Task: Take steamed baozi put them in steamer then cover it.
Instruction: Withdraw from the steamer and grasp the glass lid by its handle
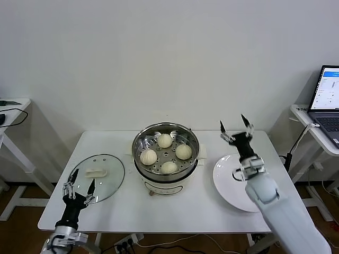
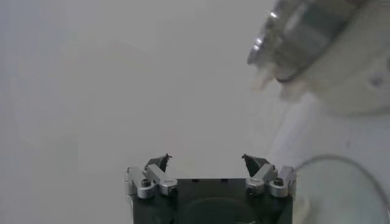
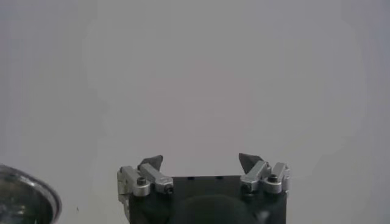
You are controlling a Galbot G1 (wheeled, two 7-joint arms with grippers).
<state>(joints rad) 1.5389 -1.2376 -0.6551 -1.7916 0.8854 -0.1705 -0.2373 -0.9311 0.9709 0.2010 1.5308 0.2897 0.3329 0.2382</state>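
The left gripper grabs the glass cover by its handle (image 1: 96, 173) next, to cover the steamer full of baozi (image 1: 184, 152).
The steamer (image 1: 165, 153) stands at the middle of the white table, uncovered, and several cream-white baozi (image 1: 184, 152) lie on its perforated tray. The glass cover (image 1: 97, 177) lies flat on the table to its left, handle up. My left gripper (image 1: 82, 179) is open at the cover's near edge, fingers pointing forward, nothing between them. My right gripper (image 1: 237, 124) is open and empty, raised to the right of the steamer, over the plate's far edge. In the left wrist view the left gripper (image 2: 207, 159) is open, with the steamer (image 2: 304, 30) blurred beyond. The right gripper (image 3: 200, 159) is also open, the steamer's rim (image 3: 24, 195) beside it.
An empty white plate (image 1: 228, 185) lies to the right of the steamer, under my right arm. A laptop (image 1: 328, 100) sits on a side table at the far right. Another small table (image 1: 10, 106) stands at the far left.
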